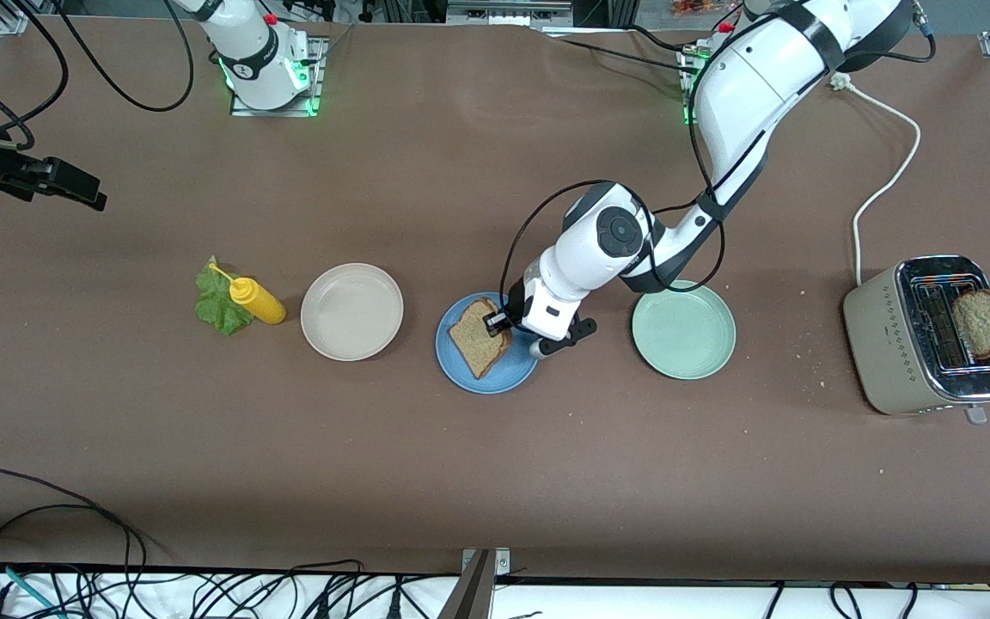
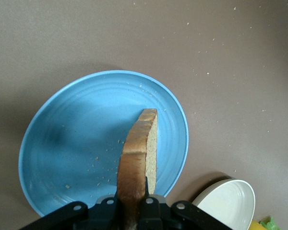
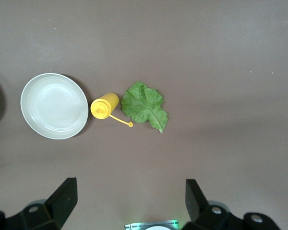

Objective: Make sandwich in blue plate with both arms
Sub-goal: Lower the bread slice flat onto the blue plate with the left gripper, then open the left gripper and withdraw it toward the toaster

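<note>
My left gripper can open now, because the lower end of the bread slice is inside the blue plate's rim, over the plate's surface.
The blue plate (image 1: 464,376) lies mid-table between a beige and a pale green plate. My left gripper (image 1: 498,323) is over it, shut on the crust edge of a brown bread slice (image 1: 476,340). In the left wrist view the slice (image 2: 140,148) stands edge-on, tilted over the plate (image 2: 77,143), clamped in the left gripper (image 2: 131,199); whether its low end touches the plate I cannot tell. My right gripper (image 1: 82,191) hangs open and empty, high over the right arm's end of the table; its wrist view (image 3: 129,187) looks down on the lettuce leaf (image 3: 145,105).
The lettuce (image 1: 218,303) lies beside a yellow squeeze bottle (image 1: 259,301), with the beige plate (image 1: 351,311) close by. The pale green plate (image 1: 684,331) sits under the left arm. A toaster (image 1: 890,344) at the left arm's end holds another bread slice (image 1: 983,322).
</note>
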